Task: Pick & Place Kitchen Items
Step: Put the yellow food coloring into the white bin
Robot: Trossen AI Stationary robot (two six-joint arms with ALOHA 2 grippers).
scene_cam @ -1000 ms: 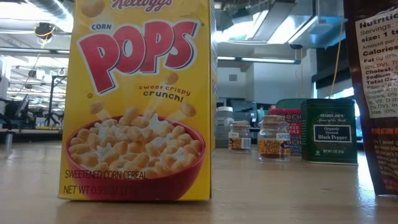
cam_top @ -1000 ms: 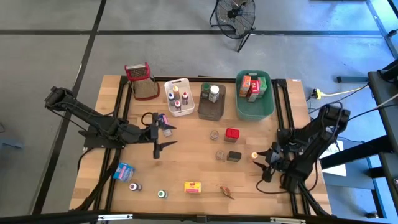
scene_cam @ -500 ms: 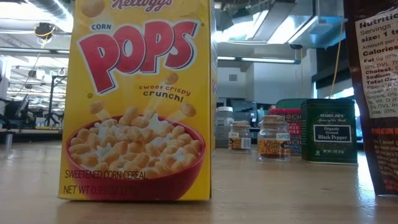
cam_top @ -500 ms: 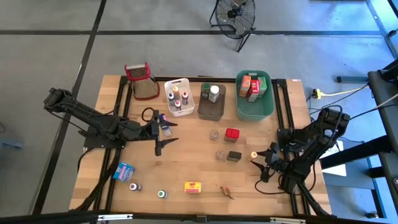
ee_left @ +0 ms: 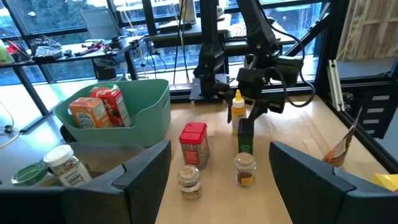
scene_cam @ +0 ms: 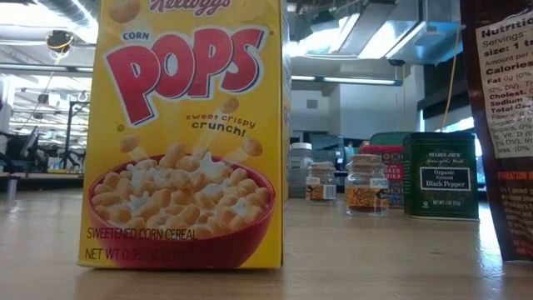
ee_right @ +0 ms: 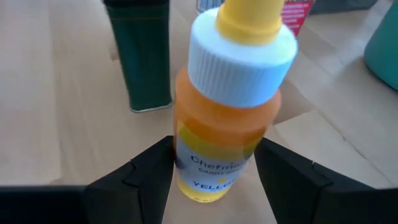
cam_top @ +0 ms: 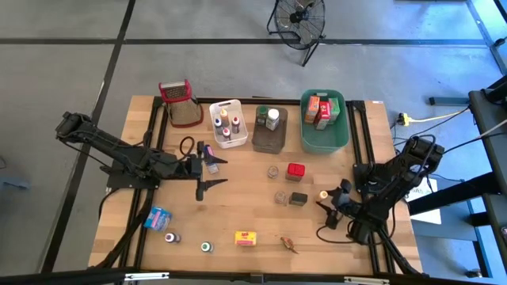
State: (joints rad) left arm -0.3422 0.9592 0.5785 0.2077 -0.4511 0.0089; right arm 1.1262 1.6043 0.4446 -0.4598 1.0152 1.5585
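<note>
My right gripper closes on the yellow bottle next, since the bottle has its label point(ee_right: 210, 163) filling the gap between my fingers.
A small yellow-orange bottle point(ee_right: 230, 106) with a white collar and yellow tip stands on the table at the right point(cam_top: 324, 195); it also shows in the left wrist view point(ee_left: 237, 106). My right gripper point(ee_right: 214, 180) is open, one finger on either side of the bottle's lower body point(cam_top: 325, 212); I cannot tell whether a finger touches it. My left gripper point(cam_top: 212, 171) is open and empty above the table's left middle point(ee_left: 221, 180). A dark green tin point(cam_top: 298, 199), a red tin point(cam_top: 295, 170) and two small jars point(cam_top: 273, 172) stand just left of the bottle.
At the far edge stand a white tub point(cam_top: 227, 123), a brown tub point(cam_top: 270, 129), a green tub point(cam_top: 324, 120) with boxes and a mesh grater point(cam_top: 181, 103). Near the front lie a yellow box point(cam_top: 246, 237), a blue pack point(cam_top: 159, 218) and small bottles point(cam_top: 207, 248).
My right gripper has gone toward the table's left, up to the yellow bottle, so that its fingers now stand around it. The bottle has stayed where it was.
</note>
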